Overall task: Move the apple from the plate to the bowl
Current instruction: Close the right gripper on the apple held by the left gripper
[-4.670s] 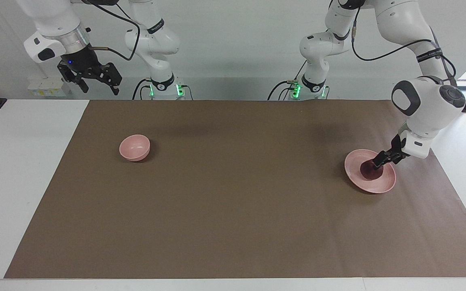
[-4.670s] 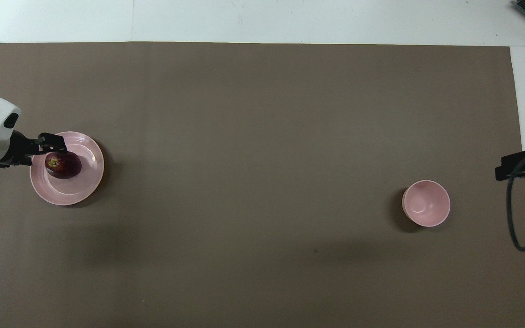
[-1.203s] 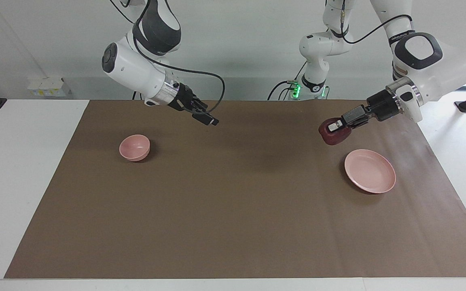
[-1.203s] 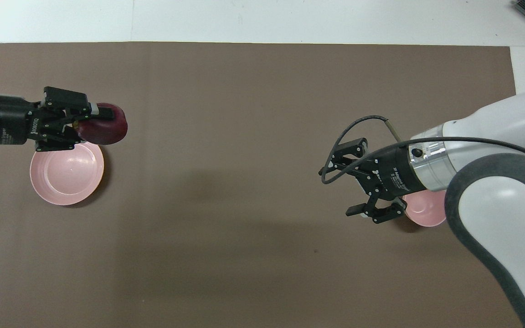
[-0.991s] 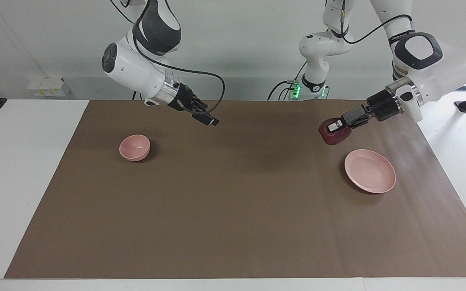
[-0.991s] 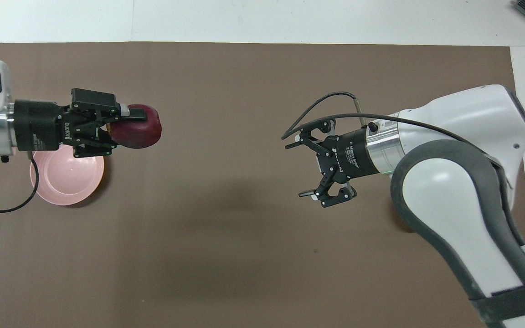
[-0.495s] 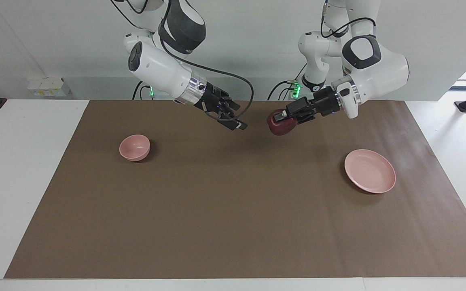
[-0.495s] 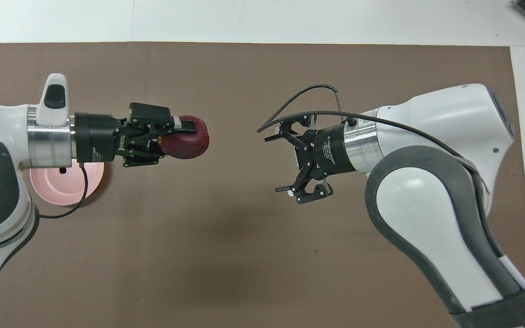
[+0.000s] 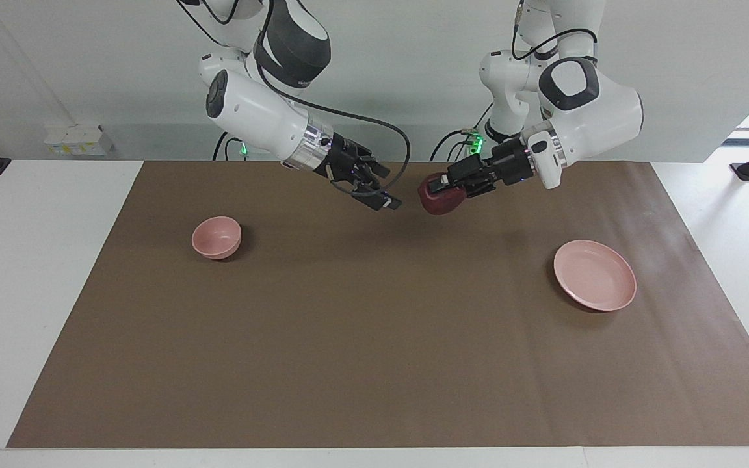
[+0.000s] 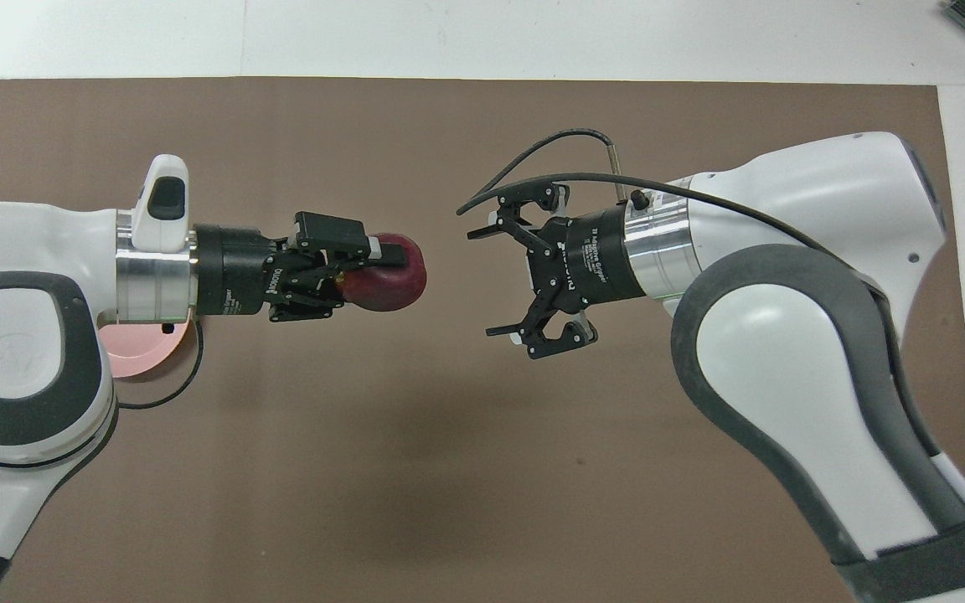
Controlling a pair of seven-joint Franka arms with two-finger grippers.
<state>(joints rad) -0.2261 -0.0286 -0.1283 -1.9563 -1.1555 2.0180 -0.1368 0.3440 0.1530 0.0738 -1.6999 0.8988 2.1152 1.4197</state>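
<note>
Brown mat shows between my fingers and the apple [image 10: 394,289] in the overhead view, so closing now would miss. My right gripper should first lower about 2 cm, then close on the apple.
My left gripper [image 9: 438,191] is shut on the dark red apple [image 9: 437,205] and holds it in the air over the middle of the mat; the pair also shows in the overhead view, gripper [image 10: 375,266] and apple [image 10: 394,289]. My right gripper [image 9: 385,199] is open and empty, a short gap from the apple, its jaws spread wide toward it in the overhead view [image 10: 485,283]. The pink plate [image 9: 595,276] lies empty toward the left arm's end; in the overhead view only its edge [image 10: 135,358] shows under my left arm. The small pink bowl [image 9: 216,237] stands empty toward the right arm's end, hidden in the overhead view.
A brown mat [image 9: 374,338] covers most of the white table [image 9: 36,273]. Both arms stretch over the part of the mat nearer to the robots.
The apple has left the plate in my left gripper, which has carried it toward the table's middle. My right gripper has swung in to face it, and the gap has narrowed.
</note>
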